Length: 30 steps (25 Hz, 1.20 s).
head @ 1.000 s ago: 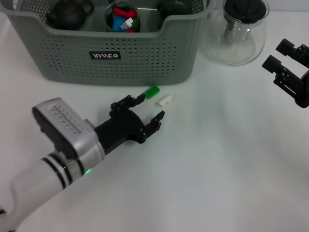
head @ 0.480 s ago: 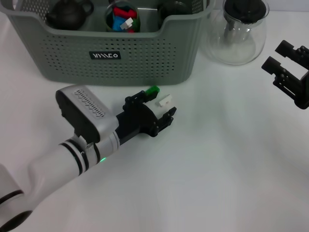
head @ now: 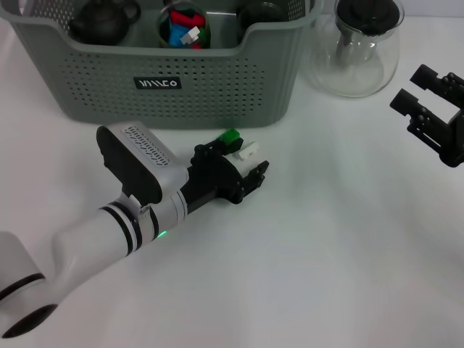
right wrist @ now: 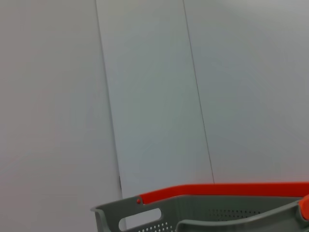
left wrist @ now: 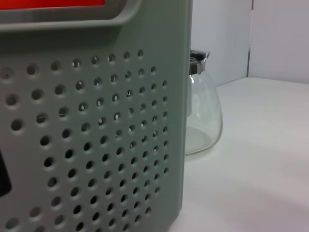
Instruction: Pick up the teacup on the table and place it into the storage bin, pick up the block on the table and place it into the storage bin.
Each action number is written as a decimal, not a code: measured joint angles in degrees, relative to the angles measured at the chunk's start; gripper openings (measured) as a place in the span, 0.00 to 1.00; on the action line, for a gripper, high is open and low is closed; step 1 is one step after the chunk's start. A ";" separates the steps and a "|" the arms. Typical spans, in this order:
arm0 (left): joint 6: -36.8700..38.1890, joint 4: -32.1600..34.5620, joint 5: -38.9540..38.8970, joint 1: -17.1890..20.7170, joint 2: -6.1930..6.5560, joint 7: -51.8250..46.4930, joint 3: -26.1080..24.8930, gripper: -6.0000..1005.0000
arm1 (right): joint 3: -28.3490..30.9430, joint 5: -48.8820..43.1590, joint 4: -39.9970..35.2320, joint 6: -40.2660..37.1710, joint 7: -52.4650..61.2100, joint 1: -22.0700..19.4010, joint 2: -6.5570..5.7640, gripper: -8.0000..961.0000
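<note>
The left gripper's low fingers are around the white block (head: 249,152) beside the green block (head: 230,135), so the left gripper should now close on the white block.
A small white block (head: 249,152) lies on the white table just in front of the grey-green storage bin (head: 217,87). A green block (head: 230,135) lies right beside it, nearer the bin. My left gripper (head: 241,157) is low on the table and open, one black finger on each side of the white block. The green block sits by the tip of the finger nearer the bin. A dark teacup (head: 259,10) shows partly inside the bin's right end. My right gripper (head: 419,88) hangs open and idle at the table's right edge.
A dark teapot (head: 105,20) and a round holder of coloured blocks (head: 183,27) sit in the bin. A clear glass pot (head: 355,51) with a black lid stands right of it; the left wrist view shows the bin wall (left wrist: 96,145) and that pot (left wrist: 203,121).
My left arm has pushed forward toward the bin, so its open fingers now straddle the white block. The right arm has barely moved.
</note>
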 joint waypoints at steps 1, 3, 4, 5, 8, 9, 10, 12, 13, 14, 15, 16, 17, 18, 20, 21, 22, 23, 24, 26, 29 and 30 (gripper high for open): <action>-0.03 0.05 -0.03 -0.03 0.00 0.00 0.01 0.62 | 0.02 0.00 0.00 0.00 0.00 0.01 0.00 0.59; -0.40 0.08 -0.16 -0.30 0.00 -0.02 0.02 0.62 | 0.06 0.00 0.00 0.00 0.00 0.02 0.00 0.59; -0.87 0.07 -0.22 -0.50 0.02 -0.02 0.03 0.62 | 0.08 0.00 0.00 0.00 0.00 0.02 0.00 0.59; -1.35 0.07 -0.25 -0.69 0.03 -0.03 0.03 0.59 | 0.08 0.00 0.00 0.00 0.00 0.03 0.00 0.59; -3.84 -0.26 -0.28 -1.74 0.07 -0.04 -0.55 0.50 | 0.08 0.00 0.00 0.00 0.00 0.02 -0.01 0.59; -4.34 -0.39 -0.26 -2.00 0.07 -0.04 -0.86 0.47 | 0.08 0.00 0.00 0.00 0.00 0.02 -0.02 0.59; -4.73 -0.58 -0.20 -2.22 0.08 -0.04 -1.27 0.44 | 0.09 0.00 0.00 0.00 0.00 0.02 -0.04 0.59; -4.21 -0.75 -0.21 -2.00 0.10 -0.04 -1.81 0.35 | 0.08 0.00 0.00 0.00 0.00 -0.01 -0.08 0.59; -3.45 -0.81 -0.21 -1.59 0.18 -0.04 -2.36 0.31 | 0.08 0.01 0.00 0.00 0.00 -0.10 -0.10 0.59; -2.88 -0.93 -0.19 -1.31 0.25 -0.04 -2.80 0.26 | 0.08 0.01 0.00 -0.01 0.00 -0.18 -0.10 0.59; -2.50 -1.10 -0.17 -1.00 0.39 -0.03 -3.31 0.21 | 0.09 0.01 0.00 -0.02 0.00 -0.27 -0.10 0.59; -2.41 -1.21 -0.17 -0.87 0.47 -0.03 -3.47 0.21 | 0.08 0.02 0.00 -0.06 0.00 -0.31 -0.10 0.59; -2.14 -1.38 -0.21 -0.66 0.55 -0.03 -3.58 0.20 | 0.08 0.03 0.00 -0.10 0.00 -0.33 -0.10 0.59; -1.61 -1.49 -0.21 -0.45 0.63 -0.04 -3.62 0.20 | 0.08 0.04 0.00 -0.12 0.00 -0.34 -0.09 0.59; 2.03 -1.62 0.02 0.60 0.85 -0.35 -3.32 0.18 | 0.08 0.05 0.00 -0.21 0.00 -0.34 -0.09 0.59; 4.29 -1.58 0.32 1.35 1.05 -0.85 -2.94 0.18 | 0.08 0.05 0.00 -0.29 0.00 -0.34 -0.09 0.59; 8.86 -1.05 1.00 2.45 1.46 -2.42 -1.88 0.17 | 0.08 0.07 0.00 -0.34 0.00 -0.34 -0.09 0.59; 13.35 -0.02 1.81 3.64 2.01 -4.63 -0.67 0.17 | 0.08 0.11 0.00 -0.36 0.00 -0.34 -0.09 0.59; 18.15 1.43 2.61 4.70 2.46 -7.80 0.51 0.17 | 0.08 0.20 0.00 -0.38 0.00 -0.34 -0.09 0.59; 29.06 7.44 3.80 7.32 2.95 -17.52 2.35 0.17 | 0.08 0.34 0.00 -0.38 0.00 -0.30 -0.09 0.59; 45.14 20.56 3.18 10.66 2.23 -36.02 1.65 0.17 | 0.07 0.33 0.00 -0.25 0.00 -0.07 -0.09 0.59; 48.58 24.34 2.32 11.01 1.97 -41.23 0.78 0.17 | 0.09 0.28 -0.01 -0.04 0.00 -0.01 -0.09 0.59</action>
